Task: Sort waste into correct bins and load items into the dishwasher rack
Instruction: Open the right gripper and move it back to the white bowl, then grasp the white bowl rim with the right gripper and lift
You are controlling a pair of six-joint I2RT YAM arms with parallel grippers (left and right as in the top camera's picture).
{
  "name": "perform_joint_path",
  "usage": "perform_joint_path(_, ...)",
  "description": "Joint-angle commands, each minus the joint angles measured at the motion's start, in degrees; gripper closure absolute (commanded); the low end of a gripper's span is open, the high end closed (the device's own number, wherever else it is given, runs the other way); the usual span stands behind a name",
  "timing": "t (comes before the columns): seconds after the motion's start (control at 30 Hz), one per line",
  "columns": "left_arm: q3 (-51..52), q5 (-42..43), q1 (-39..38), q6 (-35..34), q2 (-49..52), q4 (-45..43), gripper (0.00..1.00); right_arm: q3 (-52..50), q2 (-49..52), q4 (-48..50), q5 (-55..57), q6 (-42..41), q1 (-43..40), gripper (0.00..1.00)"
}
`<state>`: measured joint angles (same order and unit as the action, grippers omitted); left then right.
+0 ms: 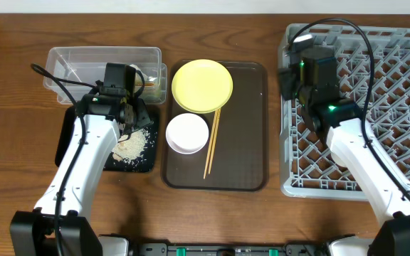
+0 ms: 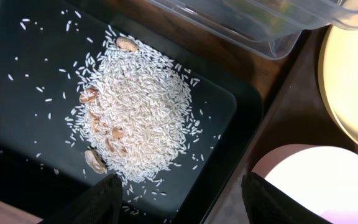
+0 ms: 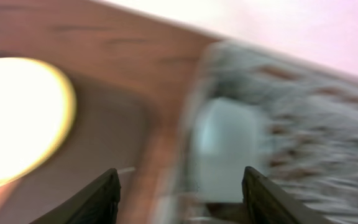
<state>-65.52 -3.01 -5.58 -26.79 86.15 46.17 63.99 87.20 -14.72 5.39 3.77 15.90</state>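
My right gripper takes hold of the white bowl's rim (image 1: 207,133) on the side facing the grey rack (image 1: 390,92) next, to load the bowl there tilted.
The black tray (image 1: 139,163) holds a pile of beige rice crumbs (image 1: 132,146) with a few nut shells, also seen in the left wrist view (image 2: 138,109). My left gripper (image 2: 182,199) is open and empty, hovering over the tray's far edge. The clear container (image 1: 105,60) stands behind the tray. The yellow plate (image 1: 201,85), white bowl (image 1: 187,133) and chopsticks (image 1: 212,142) lie on the brown serving tray (image 1: 244,128). My right gripper (image 3: 180,186) is open over the left edge of the grey rack (image 1: 390,92), above a blurred pale object (image 3: 229,149).
The right wrist view is blurred; it shows the yellow plate (image 3: 17,118) at left and the rack (image 3: 316,124) at right. The plate (image 2: 353,87) and white bowl (image 2: 316,180) lie just right of the black tray. Wrapper and tissue are not clearly visible.
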Motion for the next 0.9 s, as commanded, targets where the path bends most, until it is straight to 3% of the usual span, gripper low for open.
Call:
perform_joint_path(0.0,0.5,-0.76,1.01,0.13,-1.05,0.76,0.36,-0.2,1.38,-1.53,-19.39,-5.53,2.54,0.4)
perform_joint_path(0.3,0.5,-0.66,9.16,-0.87,-5.11,3.54,0.35,-0.2,7.98,-2.23,-21.53,-5.49,12.66,0.39)
perform_joint_path(0.4,0.52,-0.33,11.08,-1.2,-5.07,4.09,0.35,-0.2,11.06,-0.85,-20.02,-6.51,15.37,0.43)
perform_joint_path(0.77,0.52,-0.2,11.41,-1.2,-4.92,4.26,0.35,-0.2,20.06,1.01,-17.81,-12.11,20.96,0.5)
perform_joint_path(0.87,0.52,-0.2,11.41,-1.2,-4.92,4.26,0.35,-0.2,20.92,1.05,-17.57,-12.09,21.73,0.55)
